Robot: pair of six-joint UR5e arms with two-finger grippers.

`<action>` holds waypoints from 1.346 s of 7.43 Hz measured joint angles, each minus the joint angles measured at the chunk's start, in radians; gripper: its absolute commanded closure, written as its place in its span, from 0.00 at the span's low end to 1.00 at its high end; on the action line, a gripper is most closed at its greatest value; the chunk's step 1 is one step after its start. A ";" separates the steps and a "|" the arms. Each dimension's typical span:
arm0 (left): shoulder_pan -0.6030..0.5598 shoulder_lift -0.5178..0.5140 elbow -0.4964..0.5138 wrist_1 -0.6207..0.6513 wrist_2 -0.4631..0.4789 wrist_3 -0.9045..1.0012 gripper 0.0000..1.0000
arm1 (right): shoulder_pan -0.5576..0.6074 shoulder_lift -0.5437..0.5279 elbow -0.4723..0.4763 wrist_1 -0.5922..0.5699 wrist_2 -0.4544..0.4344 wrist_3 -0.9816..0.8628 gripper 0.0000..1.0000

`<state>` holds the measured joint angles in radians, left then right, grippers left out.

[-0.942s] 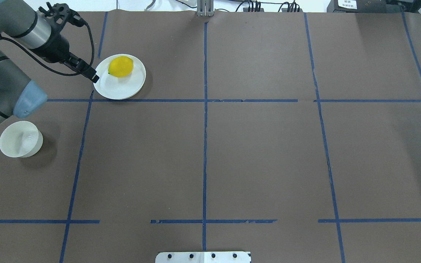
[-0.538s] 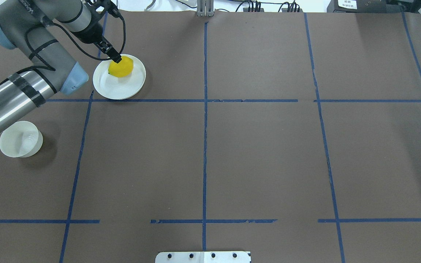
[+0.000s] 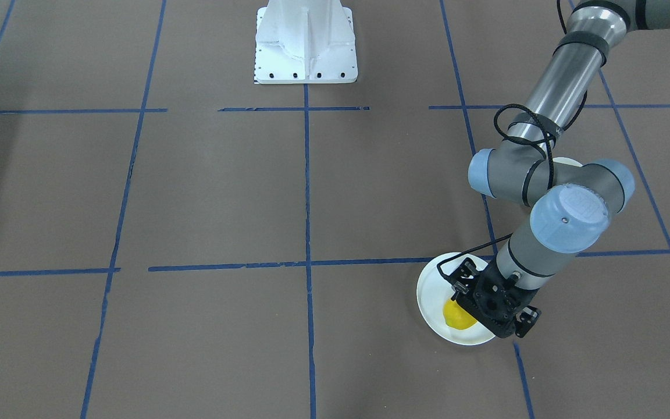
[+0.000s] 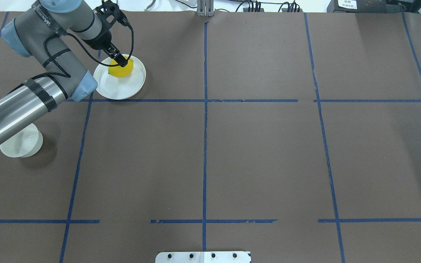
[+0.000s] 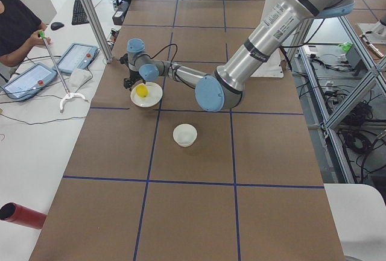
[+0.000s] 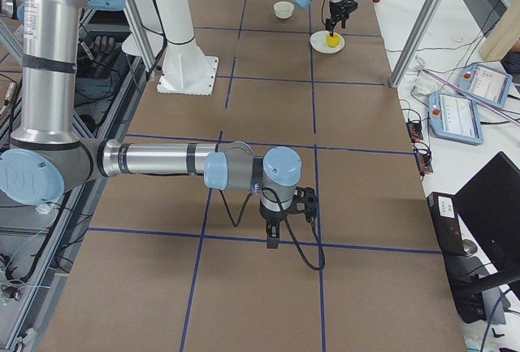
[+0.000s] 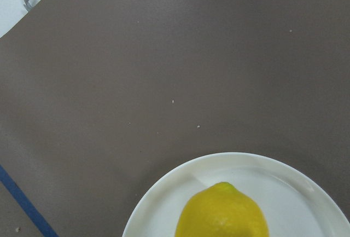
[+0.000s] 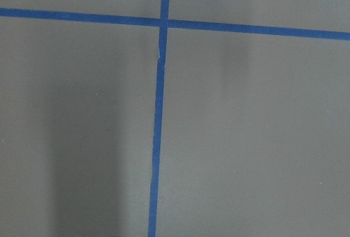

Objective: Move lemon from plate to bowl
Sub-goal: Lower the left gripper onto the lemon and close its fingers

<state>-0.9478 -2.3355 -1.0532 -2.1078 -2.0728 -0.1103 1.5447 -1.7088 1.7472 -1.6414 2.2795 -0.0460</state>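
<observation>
My left gripper will next grab the lemon's rounded sides, to move the lemon from the plate into the bowl (image 3: 567,161).
The yellow lemon (image 4: 124,70) lies on the far part of the white plate (image 4: 117,87) at the table's far left. My left gripper (image 4: 122,63) hangs right over the lemon, fingers pointing down and apart, open and empty. The left wrist view has the lemon (image 7: 221,214) and the plate (image 7: 164,201) at its bottom edge, with no fingers in sight. The white bowl (image 4: 24,147) stands nearer the robot, partly hidden under my left arm. My right gripper (image 6: 274,242) shows only in the exterior right view, over bare table; it is open and empty.
Brown paper with blue tape lines (image 4: 204,109) covers the table. The white robot base (image 3: 305,43) stands at the near edge. Tablets (image 5: 75,56) and a seated operator (image 5: 15,23) are beyond the far edge.
My left arm has swung from the plate's left rim in over the plate. The gripper now hangs over the lemon. Lemon, plate and bowl have not moved.
</observation>
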 measured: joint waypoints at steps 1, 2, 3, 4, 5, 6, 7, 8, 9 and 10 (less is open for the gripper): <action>0.008 0.005 -0.001 -0.001 0.000 -0.001 0.01 | 0.000 0.000 0.000 0.000 0.000 0.000 0.00; 0.020 0.011 -0.001 -0.002 0.000 -0.007 0.01 | 0.000 0.000 0.000 0.000 0.000 0.000 0.00; 0.029 0.014 -0.002 -0.003 0.000 -0.019 0.01 | 0.000 0.000 0.000 0.000 0.000 0.000 0.00; 0.036 0.016 -0.002 -0.004 0.000 -0.029 0.01 | 0.000 0.000 0.000 0.000 0.000 0.000 0.00; 0.040 0.017 -0.001 -0.011 0.001 -0.033 0.01 | 0.000 0.000 0.000 0.000 0.000 0.000 0.00; 0.043 0.020 0.001 -0.024 0.001 -0.035 0.02 | 0.000 0.000 0.000 0.000 0.000 0.000 0.00; 0.048 0.022 0.005 -0.033 0.002 -0.035 0.06 | 0.000 0.000 0.000 0.000 0.000 0.000 0.00; 0.052 0.023 0.011 -0.039 0.004 -0.034 0.06 | 0.000 0.000 0.000 0.000 0.000 0.000 0.00; 0.055 0.023 0.020 -0.049 0.005 -0.034 0.13 | 0.000 0.000 0.000 0.000 0.000 0.000 0.00; 0.057 0.022 0.027 -0.058 0.006 -0.035 0.26 | 0.000 0.000 0.000 0.000 0.000 0.000 0.00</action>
<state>-0.8912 -2.3130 -1.0264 -2.1660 -2.0670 -0.1452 1.5447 -1.7089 1.7472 -1.6414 2.2795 -0.0460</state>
